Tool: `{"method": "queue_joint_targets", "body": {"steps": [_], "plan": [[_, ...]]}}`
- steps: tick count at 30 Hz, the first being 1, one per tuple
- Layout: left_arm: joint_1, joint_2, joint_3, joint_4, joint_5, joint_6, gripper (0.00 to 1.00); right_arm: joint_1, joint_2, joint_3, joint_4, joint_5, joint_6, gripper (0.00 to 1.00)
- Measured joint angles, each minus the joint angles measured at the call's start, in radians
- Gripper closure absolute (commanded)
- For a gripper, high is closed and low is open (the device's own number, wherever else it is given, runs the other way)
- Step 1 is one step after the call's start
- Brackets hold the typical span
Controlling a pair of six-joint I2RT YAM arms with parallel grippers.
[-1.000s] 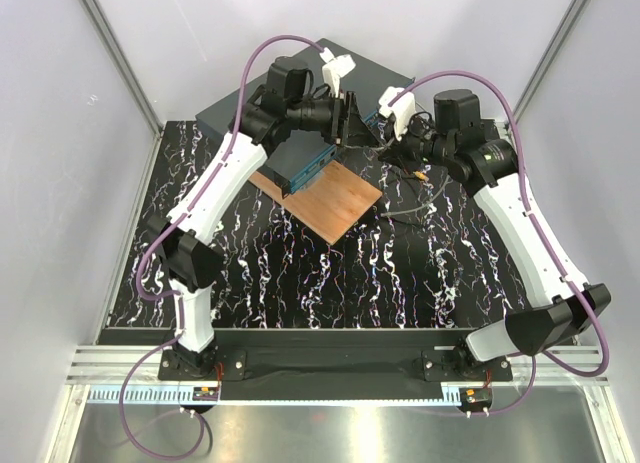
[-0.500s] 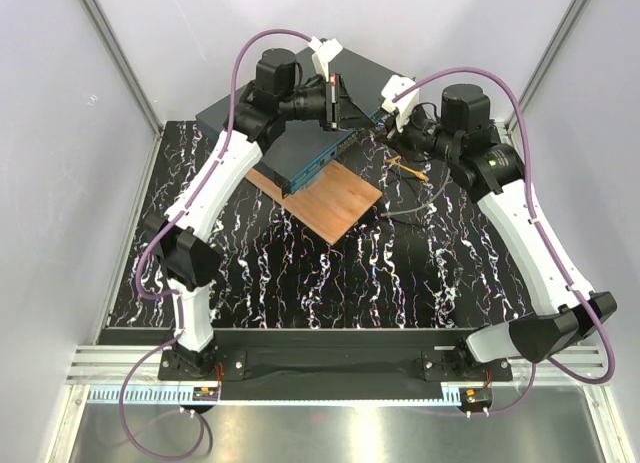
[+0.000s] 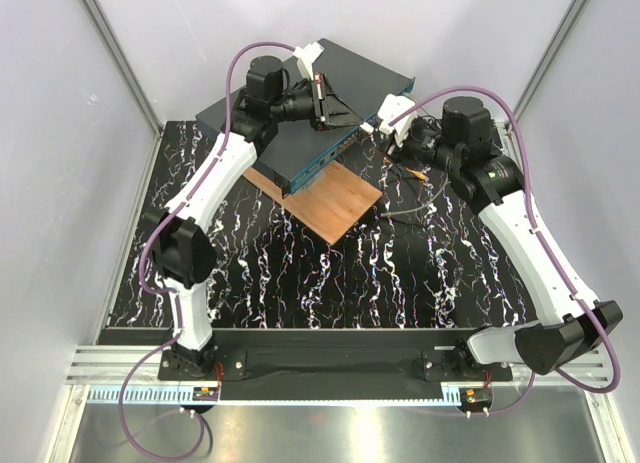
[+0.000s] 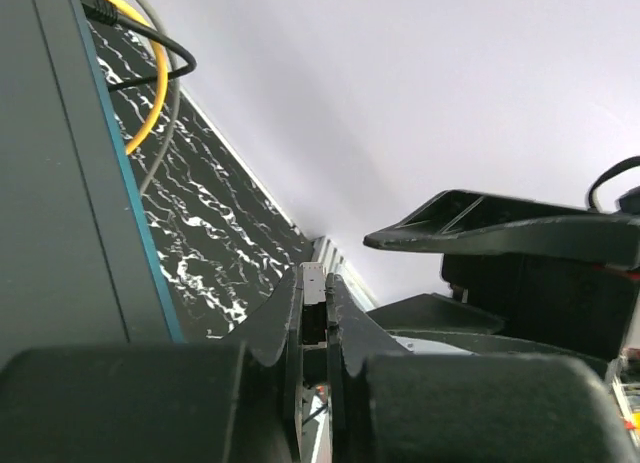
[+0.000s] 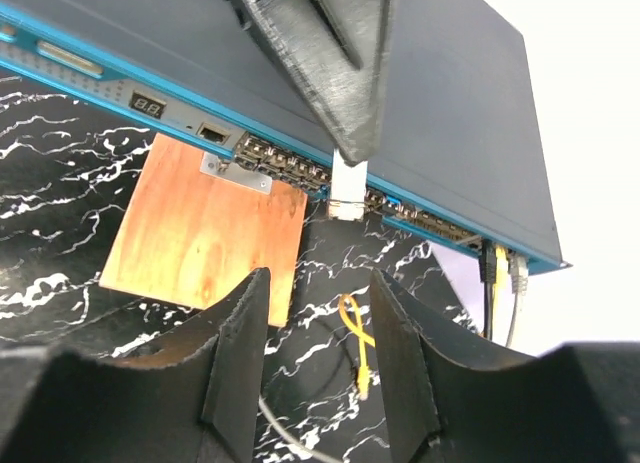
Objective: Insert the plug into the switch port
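Note:
The plug's loose end (image 3: 367, 128) (image 5: 347, 203) sticks out from my left gripper, and my right gripper will pinch it there next. The plug's other end then stays free to go into the port.
The plug (image 5: 348, 194), a tiny pale piece, is pinched at the tip of my left gripper (image 4: 314, 293), which is shut on it. In the right wrist view the left fingers (image 5: 335, 93) come down from above and hold the plug just in front of the port row on the teal front face of the switch (image 5: 450, 103). Whether it touches a port I cannot tell. My right gripper (image 5: 320, 353) stands open a little in front of the plug, nothing between its fingers. From above, both grippers meet at the front right of the switch (image 3: 370, 75).
A brown wooden board (image 5: 205, 228) lies under the switch's front edge. A loose yellow cable (image 5: 357, 343) and a grey cable lie on the black marbled table below my right gripper. Yellow, black and grey cables (image 5: 495, 268) are plugged in at the switch's right end.
My right gripper has opened and let go of the plug. My left gripper has shut on the plug, and the left wrist has swung back over the switch.

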State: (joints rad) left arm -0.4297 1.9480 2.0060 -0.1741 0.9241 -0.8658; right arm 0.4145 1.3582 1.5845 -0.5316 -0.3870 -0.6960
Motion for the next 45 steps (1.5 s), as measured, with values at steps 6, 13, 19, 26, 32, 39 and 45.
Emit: {"method": "queue_joint_targets", "body": {"steps": [6,13,19,26,32,39,45], "plan": [[-0.004,-0.013,-0.006,0.069,0.016,-0.039,1.00,0.000,-0.006,-0.026,0.057,-0.040,-0.053,0.50],[-0.009,-0.058,-0.037,0.107,0.019,-0.045,1.00,0.002,0.045,0.003,0.078,-0.076,-0.087,0.53],[-0.014,-0.092,-0.073,0.124,0.016,-0.041,1.00,0.002,0.085,0.030,0.080,-0.078,-0.106,0.57],[-0.021,-0.100,-0.077,0.110,0.008,-0.025,1.00,0.002,0.095,0.045,0.096,-0.078,-0.126,0.58],[-0.024,-0.100,-0.077,0.095,-0.014,-0.013,1.00,0.003,0.108,0.056,0.093,-0.086,-0.141,0.68],[-0.024,-0.100,-0.077,0.084,-0.028,0.003,1.00,0.004,0.117,0.061,0.075,-0.092,-0.183,0.96],[-0.026,-0.100,-0.057,0.038,-0.038,0.027,0.51,0.004,0.121,0.069,0.069,-0.092,-0.199,1.00]]}}
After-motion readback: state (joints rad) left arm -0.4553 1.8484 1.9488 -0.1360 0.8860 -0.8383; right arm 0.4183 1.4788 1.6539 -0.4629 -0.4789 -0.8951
